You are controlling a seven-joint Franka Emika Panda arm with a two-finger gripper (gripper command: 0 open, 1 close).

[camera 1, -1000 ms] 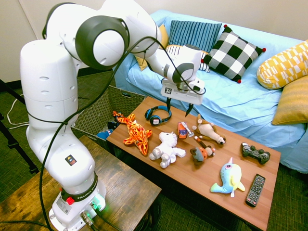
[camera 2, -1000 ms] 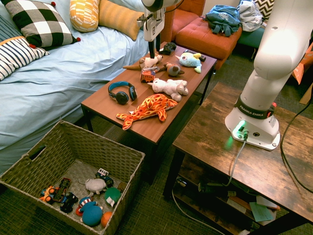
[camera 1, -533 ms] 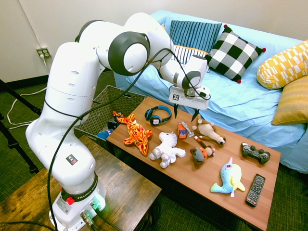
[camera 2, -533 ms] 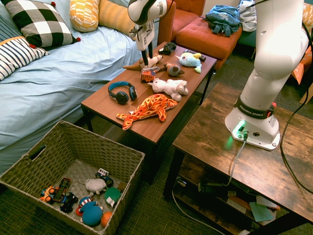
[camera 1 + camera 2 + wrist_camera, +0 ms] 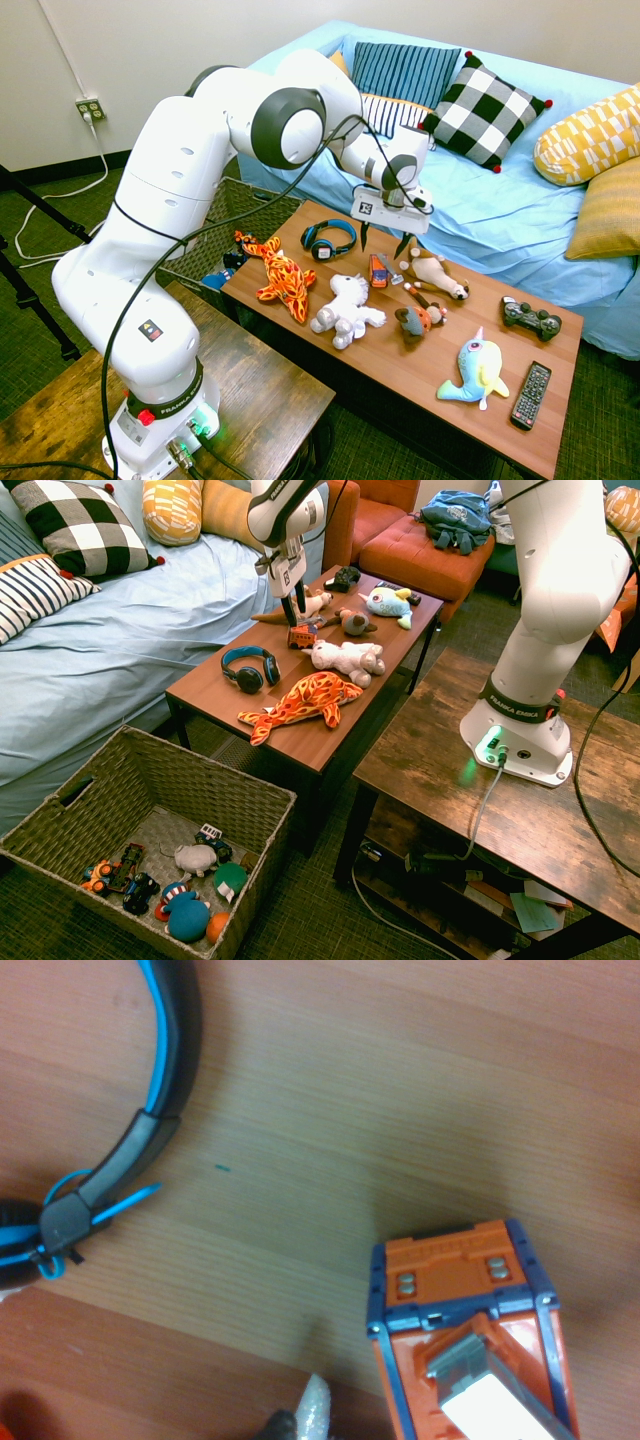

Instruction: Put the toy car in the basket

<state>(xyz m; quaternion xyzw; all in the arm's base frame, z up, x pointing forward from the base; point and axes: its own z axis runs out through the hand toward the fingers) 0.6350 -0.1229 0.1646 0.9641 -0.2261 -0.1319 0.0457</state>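
Observation:
My gripper's fingers stop at the roof of the orange toy car (image 5: 303, 637) (image 5: 460, 1340), above its sides, and would miss it if they closed now. My gripper should go lower before it closes on the car.
The small orange-red toy car (image 5: 378, 270) lies on the wooden coffee table (image 5: 400, 360) between the headphones and a brown plush; it also shows as toy car (image 5: 301, 634) and fills the wrist view's lower part, toy car (image 5: 470, 1345). My gripper (image 5: 383, 240) hangs open just above it, fingers pointing down, one to each side, holding nothing; seen from the other side, the gripper (image 5: 290, 610) is right over the car. The woven basket (image 5: 210, 763) stands on the floor at the table's end, basket (image 5: 245, 210).
On the table lie blue headphones (image 5: 328, 240), an orange flame-patterned plush (image 5: 280, 272), a white unicorn plush (image 5: 345, 308), a brown plush (image 5: 435, 272), a narwhal plush (image 5: 475, 370), a game controller (image 5: 530, 320) and a remote (image 5: 530, 393). Several small toys lie in the basket. The sofa runs behind.
The arm has swung forward and lowered the gripper from well above the table to just over the toy car. The fingers stayed open.

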